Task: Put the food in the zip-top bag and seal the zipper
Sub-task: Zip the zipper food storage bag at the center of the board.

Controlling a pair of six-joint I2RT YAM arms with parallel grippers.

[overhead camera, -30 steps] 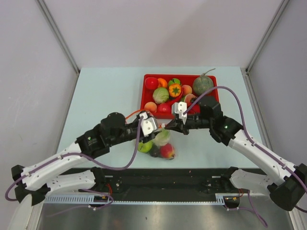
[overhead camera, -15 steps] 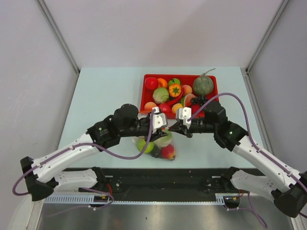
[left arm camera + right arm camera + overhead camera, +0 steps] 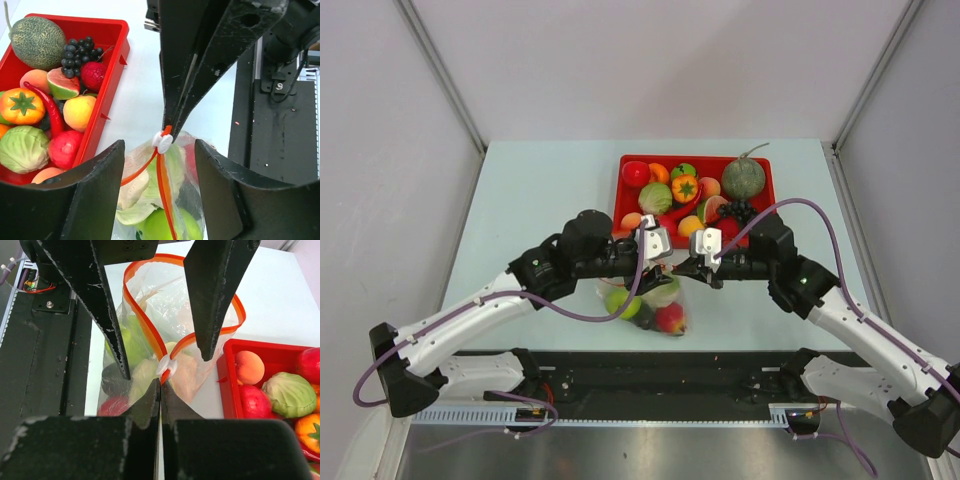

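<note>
I will seal the zipper next, so I will grab the white slider (image 3: 163, 141) across its sides with my left gripper.
The clear zip-top bag (image 3: 645, 300) holds a green apple (image 3: 160, 225), pale cauliflower (image 3: 145, 374) and a red fruit (image 3: 112, 405). Its orange-red zipper (image 3: 145, 330) gapes in a loop, with a white slider (image 3: 163, 141) at one end. My right gripper (image 3: 161, 382) is shut on the zipper strip just beside the slider and holds the bag's top up. My left gripper (image 3: 159, 146) is open, its fingers (image 3: 100, 170) on either side of the bag's top below the slider, not touching it.
The red tray (image 3: 625, 190) stands right behind the bag, full of toy food: a melon (image 3: 742, 177), cabbage (image 3: 22, 147), red chilli (image 3: 47, 107), grapes (image 3: 80, 47) and a peach (image 3: 249, 366). The black base rail (image 3: 660, 375) runs along the near edge.
My left gripper has moved right and forward until its open fingers straddle the bag's top by the slider. My right gripper has shifted slightly right, still holding the zipper end.
</note>
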